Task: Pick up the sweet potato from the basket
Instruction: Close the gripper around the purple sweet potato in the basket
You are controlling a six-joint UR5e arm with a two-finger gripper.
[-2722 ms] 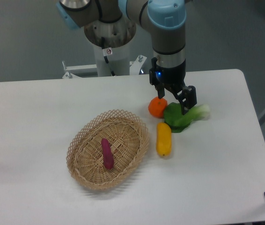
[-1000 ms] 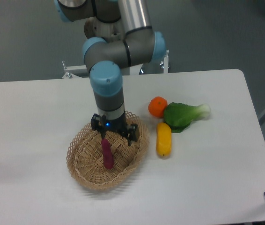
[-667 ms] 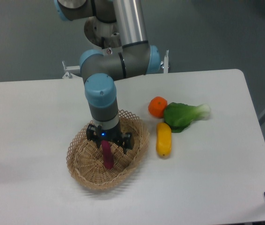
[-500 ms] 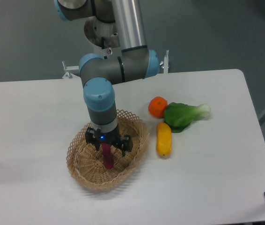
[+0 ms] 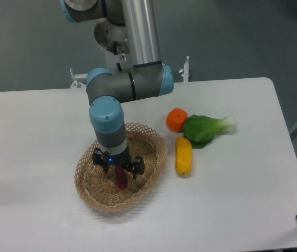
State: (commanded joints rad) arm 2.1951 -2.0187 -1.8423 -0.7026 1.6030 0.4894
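Note:
The sweet potato needs to be grabbed next by its body (image 5: 119, 172) with my gripper. Then I will pick the sweet potato out of the wicker basket (image 5: 92, 193).
The sweet potato (image 5: 121, 178), a slim magenta-purple tuber, lies in the middle of the tan wicker basket (image 5: 92, 193) at the table's centre left. My gripper (image 5: 118, 168) points straight down into the basket, right over the tuber. Its two dark fingers (image 5: 138, 166) stand apart on either side of the tuber's upper half, so it is open. The wrist hides the tuber's top end; only the lower end shows below the gripper.
To the right of the basket lie a yellow oblong vegetable (image 5: 183, 155), a round orange fruit (image 5: 176, 119) and a green leafy vegetable (image 5: 206, 129). The arm's base stands at the table's back edge.
The arm swung left from the orange fruit to the basket, then came down over the sweet potato. The open fingers now sit lower, around the tuber.

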